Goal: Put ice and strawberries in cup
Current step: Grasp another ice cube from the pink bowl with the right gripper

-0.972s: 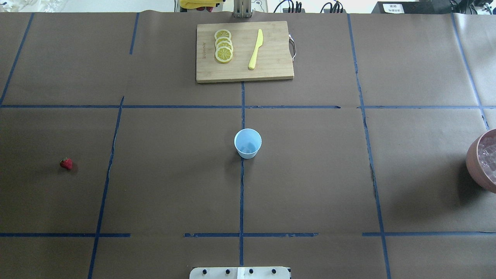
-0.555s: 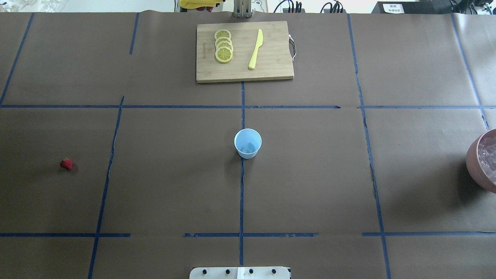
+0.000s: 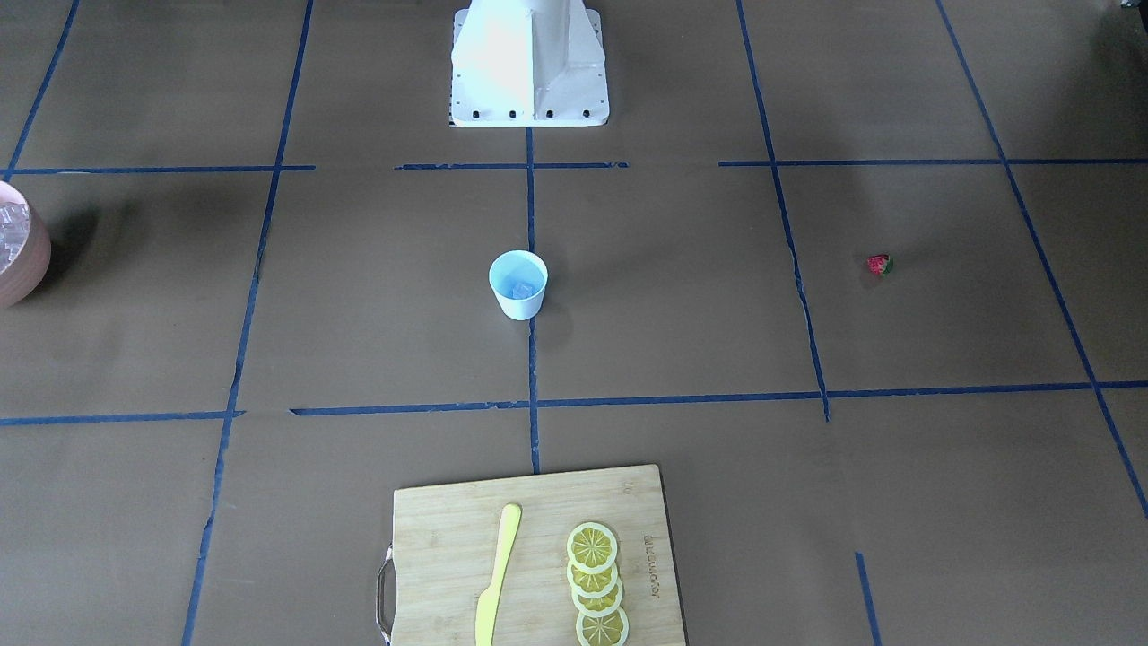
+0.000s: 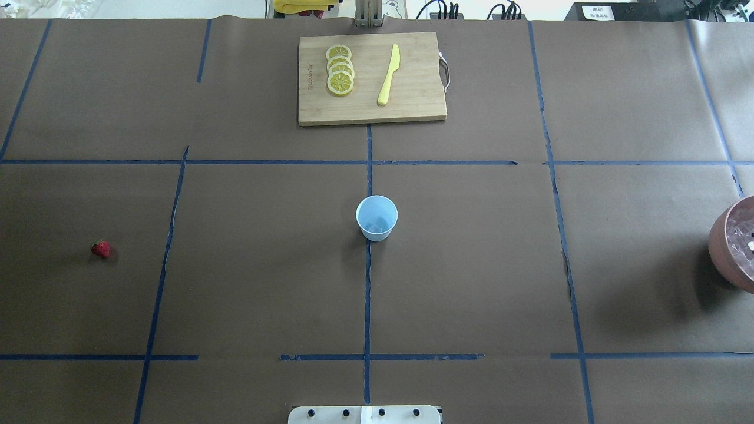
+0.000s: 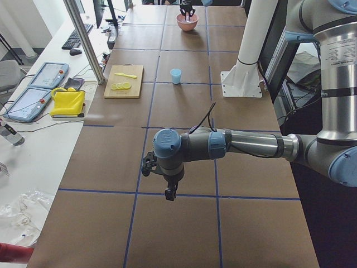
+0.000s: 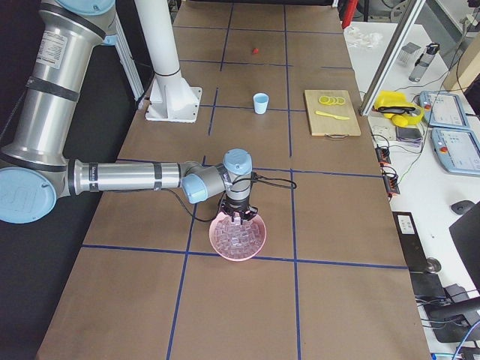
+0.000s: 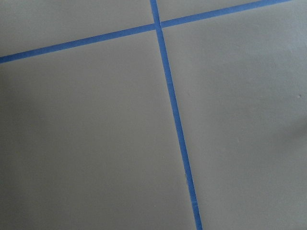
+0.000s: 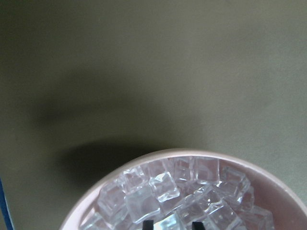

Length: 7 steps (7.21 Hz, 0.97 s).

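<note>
The right gripper already holds a clear ice cube and will carry it over to the blue cup next, to put ice in the cup (image 3: pixel 517 282).
The pale blue cup (image 4: pixel 376 218) stands upright at the table's middle, and a clear cube (image 3: pixel 523 289) lies inside it. A small red strawberry (image 4: pixel 101 248) rests alone far to the left. The pink bowl (image 4: pixel 721 247) at the right edge is heaped with ice (image 8: pixel 144 196). My right gripper (image 8: pixel 172 224) hangs over that bowl, fingers closed on a clear ice cube, its dark fingertips (image 8: pixel 148 224) down among the top cubes. My left gripper (image 5: pixel 170 194) hovers over bare table far from the strawberry; I cannot tell whether it is open or shut.
A wooden cutting board (image 4: pixel 412 106) at the far middle carries lemon slices (image 4: pixel 340 70) and a yellow knife (image 4: pixel 389 75). The white robot base (image 3: pixel 529 63) stands at the near edge. Blue tape lines grid the brown table.
A dark fingertip of the right gripper now shows inside the bowl at the overhead view's right edge. Cup, strawberry and board have not moved.
</note>
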Tool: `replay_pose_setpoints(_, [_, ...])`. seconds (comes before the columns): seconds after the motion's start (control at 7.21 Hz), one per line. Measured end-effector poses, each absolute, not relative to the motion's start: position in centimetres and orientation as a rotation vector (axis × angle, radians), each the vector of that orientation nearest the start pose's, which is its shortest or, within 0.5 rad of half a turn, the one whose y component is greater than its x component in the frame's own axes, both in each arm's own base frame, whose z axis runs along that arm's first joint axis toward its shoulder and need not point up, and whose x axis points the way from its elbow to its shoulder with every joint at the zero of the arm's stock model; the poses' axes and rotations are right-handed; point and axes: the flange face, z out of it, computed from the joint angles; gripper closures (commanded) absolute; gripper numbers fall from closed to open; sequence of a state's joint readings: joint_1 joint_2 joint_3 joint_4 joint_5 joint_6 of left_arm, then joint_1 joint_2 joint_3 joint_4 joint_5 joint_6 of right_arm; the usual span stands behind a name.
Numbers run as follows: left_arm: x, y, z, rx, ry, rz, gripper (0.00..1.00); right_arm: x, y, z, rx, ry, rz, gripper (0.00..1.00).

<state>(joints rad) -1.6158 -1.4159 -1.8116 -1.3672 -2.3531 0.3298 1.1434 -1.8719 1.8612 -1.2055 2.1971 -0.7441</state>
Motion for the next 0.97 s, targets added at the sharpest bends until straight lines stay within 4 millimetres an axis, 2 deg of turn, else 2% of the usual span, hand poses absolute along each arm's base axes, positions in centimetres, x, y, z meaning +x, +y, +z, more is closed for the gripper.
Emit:
replay_pose_setpoints(0.28, [-8.2,-41.3,63.1,0.036,0.79,0.223,0.0,-9.0,-39.3,59.2,0.43,-0.665,-0.991,1.0])
replay_pose_setpoints(0.69, [-8.2,-41.2,63.1,0.035,0.79,0.222,0.0,-9.5,-39.9,53.6,0.299,-0.798,-0.463,1.0])
replay_pose_setpoints(0.83, [-8.2,-41.3,63.1,0.036,0.79,0.222,0.0,-10.3,-40.1,51.4,0.249,-0.839,-0.301,1.0])
replay_pose_setpoints(0.97, [-8.2,-41.3,63.0,0.037,0.79,0.223,0.0,-12.0,-40.5,48.8,0.204,-0.876,-0.186,1.0])
